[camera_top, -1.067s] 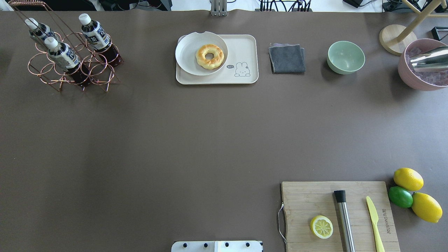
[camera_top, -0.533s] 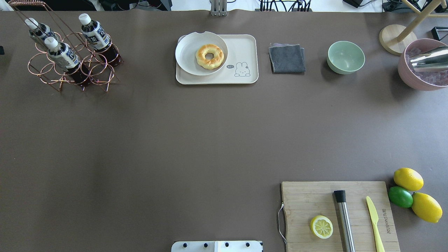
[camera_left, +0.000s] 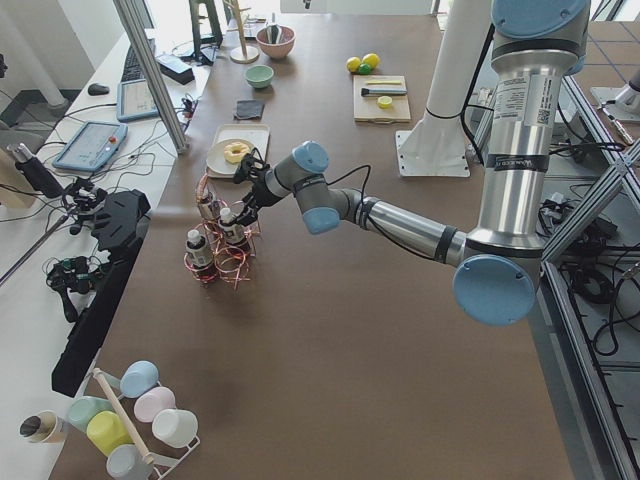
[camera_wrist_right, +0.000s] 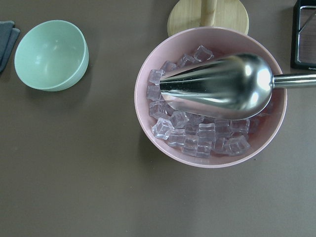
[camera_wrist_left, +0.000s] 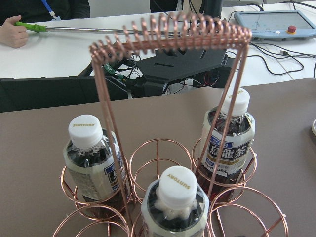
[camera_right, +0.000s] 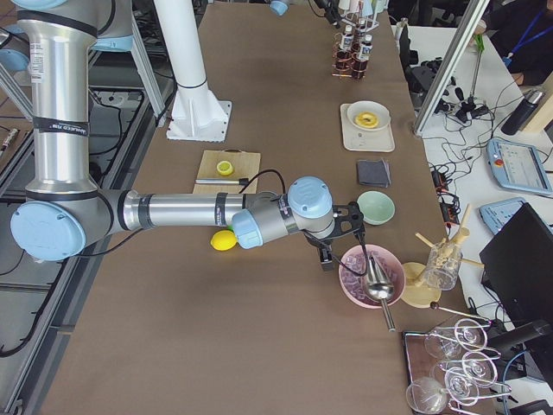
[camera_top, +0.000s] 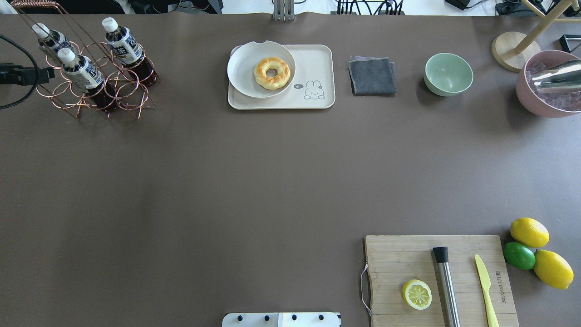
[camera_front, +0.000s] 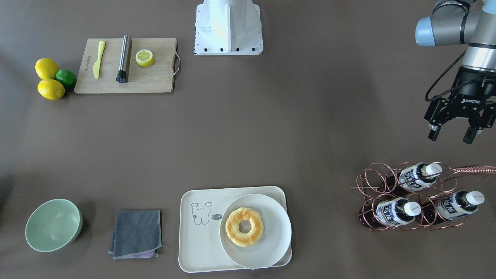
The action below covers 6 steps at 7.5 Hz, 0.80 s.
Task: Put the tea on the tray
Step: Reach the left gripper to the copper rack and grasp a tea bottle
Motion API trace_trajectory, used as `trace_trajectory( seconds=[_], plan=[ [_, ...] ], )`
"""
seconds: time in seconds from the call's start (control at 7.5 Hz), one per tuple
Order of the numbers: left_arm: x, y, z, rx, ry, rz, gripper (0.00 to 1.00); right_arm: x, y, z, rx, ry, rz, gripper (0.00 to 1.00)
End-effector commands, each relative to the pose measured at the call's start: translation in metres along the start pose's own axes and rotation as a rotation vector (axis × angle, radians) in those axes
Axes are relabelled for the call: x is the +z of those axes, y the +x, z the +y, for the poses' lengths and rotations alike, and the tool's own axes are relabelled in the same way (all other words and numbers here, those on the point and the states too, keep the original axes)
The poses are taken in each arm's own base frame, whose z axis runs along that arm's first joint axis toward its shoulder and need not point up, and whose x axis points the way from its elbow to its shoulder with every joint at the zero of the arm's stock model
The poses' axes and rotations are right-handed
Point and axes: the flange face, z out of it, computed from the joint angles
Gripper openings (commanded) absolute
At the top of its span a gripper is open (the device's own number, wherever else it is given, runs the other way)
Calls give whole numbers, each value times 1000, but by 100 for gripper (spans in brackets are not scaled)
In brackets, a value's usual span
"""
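The tea bottle needs to go on the tray, so my left gripper will next grab its white cap, which stands above the copper wire rings close around the bottle's body.
Three tea bottles with white caps stand upright in a copper wire rack at the table's far left corner. They also show in the overhead view and close up in the left wrist view. The cream tray with the cartoon drawing lies at the far middle. My left gripper is open and empty, hanging just on the robot's side of the rack. My right gripper hovers over the pink ice bowl; it is open.
A white plate with a donut covers part of the tray. Beside it are a grey cloth and a green bowl. The pink bowl holds ice and a metal scoop. A cutting board and citrus fruits lie near the robot.
My left arm has moved in toward the rack. A black part of it now shows at the overhead view's left edge, beside the bottles. Nothing else has moved.
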Motion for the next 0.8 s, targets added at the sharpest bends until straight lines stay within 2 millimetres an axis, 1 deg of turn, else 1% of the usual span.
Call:
trace_trajectory(
  seconds=[0.0, 0.13, 0.27, 0.4, 0.67],
  plan=[
    [18, 20, -18, 16, 9, 13, 74, 0, 1, 0, 1, 0, 3, 100],
    [26, 22, -23, 19, 11, 7, 74, 1, 1, 0, 2, -1, 6, 100],
    [34, 19, -22, 18, 2, -1, 73, 1, 2, 0, 4, -2, 8, 100],
    [35, 14, -25, 16, 3, -6, 73, 2, 1, -1, 2, -2, 9, 100],
    [34, 6, -22, 12, 2, -10, 73, 1, 2, -2, 2, 0, 10, 100]
  ],
)
